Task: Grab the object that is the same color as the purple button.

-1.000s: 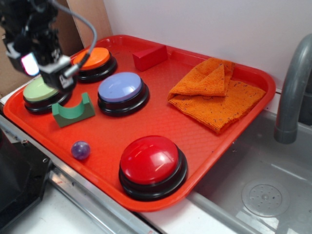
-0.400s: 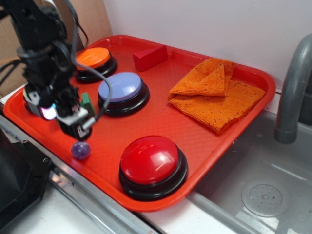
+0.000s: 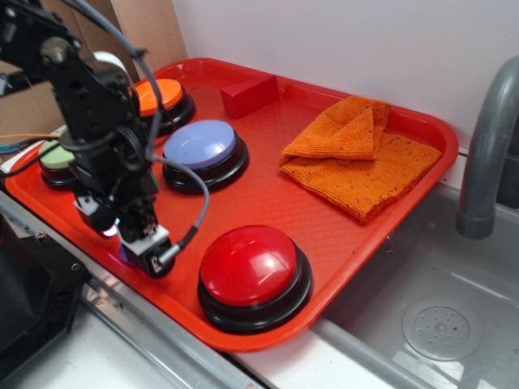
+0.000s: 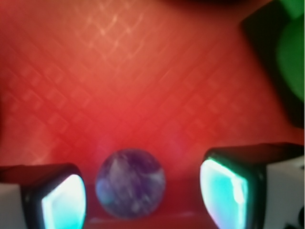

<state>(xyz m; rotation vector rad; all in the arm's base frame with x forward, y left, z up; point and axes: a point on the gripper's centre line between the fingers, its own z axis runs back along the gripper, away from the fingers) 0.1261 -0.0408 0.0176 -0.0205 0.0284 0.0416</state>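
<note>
My fingers would hold the purple ball [image 4: 130, 183] by closing now.
The small glossy purple ball [image 4: 130, 183] lies on the red tray [image 4: 143, 86], between my gripper's [image 4: 143, 202] two fingers. The left pad [image 4: 64, 202] stands close to the ball. The right pad [image 4: 224, 195] is farther off, with a gap of tray showing. Neither pad touches the ball, and the gripper is open. In the exterior view the gripper [image 3: 144, 247] is low at the tray's front left edge and hides the ball. The purple button [image 3: 200, 144], pale lavender on a black base, sits behind it.
A big red button [image 3: 253, 266] stands right of the gripper. Green [image 3: 55, 156] and orange [image 3: 158, 96] buttons are at the left rear. A green arch block [image 4: 290, 57], a red block [image 3: 247, 93] and an orange cloth [image 3: 361, 154] share the tray. A sink [image 3: 422, 308] and faucet [image 3: 486, 146] are at the right.
The arm has swung from the green button at the rear left forward and down to the tray's front edge. The gripper now stands astride the ball, which the exterior view no longer shows.
</note>
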